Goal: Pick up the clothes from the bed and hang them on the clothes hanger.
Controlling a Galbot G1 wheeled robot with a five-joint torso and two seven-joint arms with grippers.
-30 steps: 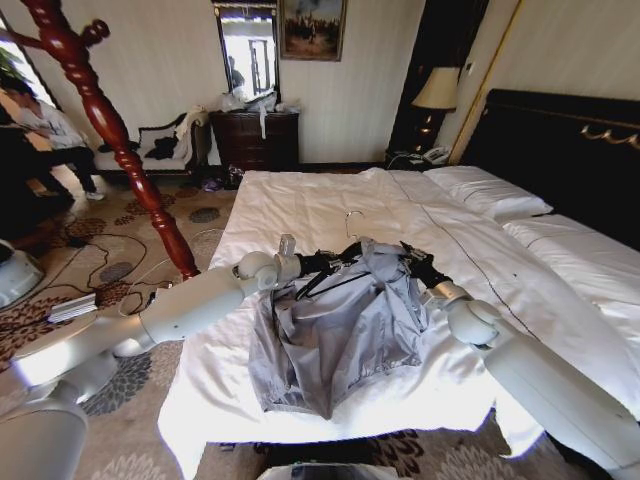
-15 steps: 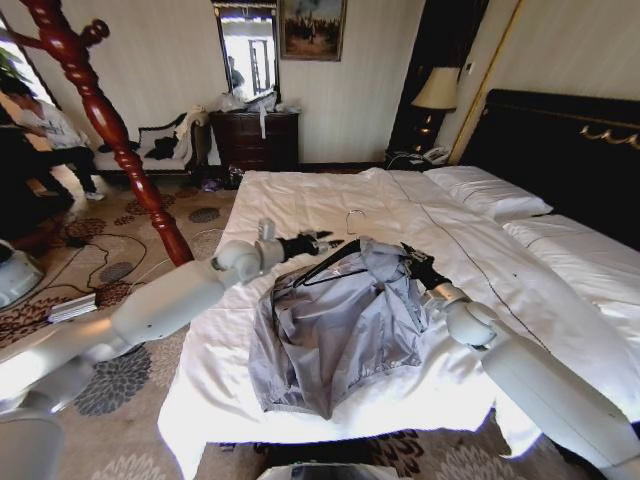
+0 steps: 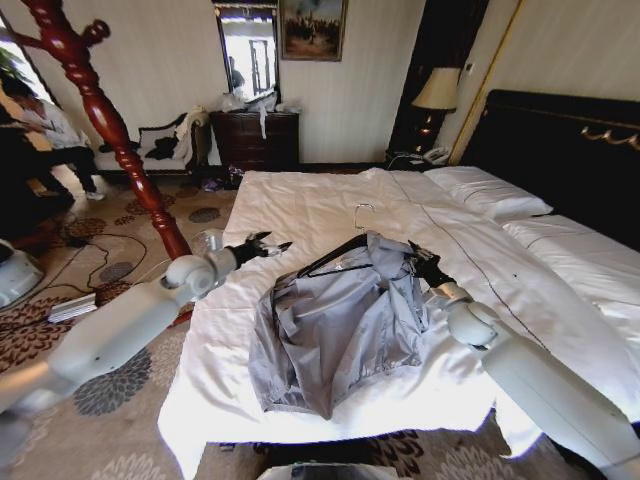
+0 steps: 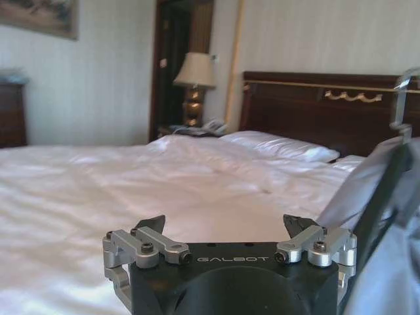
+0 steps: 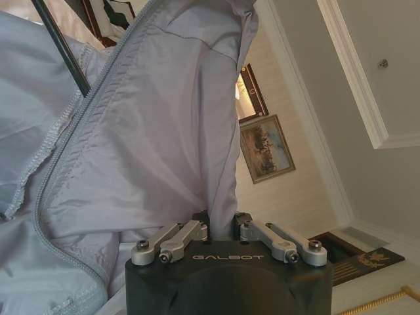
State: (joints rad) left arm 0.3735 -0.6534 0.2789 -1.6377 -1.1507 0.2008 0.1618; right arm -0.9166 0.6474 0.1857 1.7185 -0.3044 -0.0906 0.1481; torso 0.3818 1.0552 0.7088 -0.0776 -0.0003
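The shirt has its collar fabric [image 3: 376, 245] standing up off the duvet while the shirt's body [image 3: 345, 335] hangs loose below, so my left gripper will grab it by the collar next.
The clothes, a pale grey-blue shirt [image 3: 340, 325], lie on the white bed [image 3: 300, 200], their top end lifted off the duvet. A black clothes hanger [image 3: 335, 255] sits inside the collar end, with its metal hook [image 3: 362, 210] sticking up. My right gripper [image 3: 418, 258] is shut on the shirt's shoulder fabric. The right wrist view shows its jaws [image 5: 222, 226] pinching the shirt [image 5: 151, 131], with a hanger bar [image 5: 62, 46] beyond. My left gripper [image 3: 265, 244] hangs open to the left of the shirt, touching nothing. In its wrist view the left gripper [image 4: 223, 226] faces the duvet, hanger [image 4: 380, 197] beside it.
A reddish-brown wooden coat stand [image 3: 110, 130] rises left of the bed, close behind my left arm. The black headboard [image 3: 570, 140] and pillows [image 3: 490, 190] lie to the right. A dresser [image 3: 262, 140], a chair [image 3: 160, 150] and a lamp [image 3: 437, 90] stand by the far wall. Cables cross the carpet [image 3: 110, 270].
My left gripper let go at the hanger and drew back to the left, open. The right gripper kept its hold, and the hanger's hook rose slightly.
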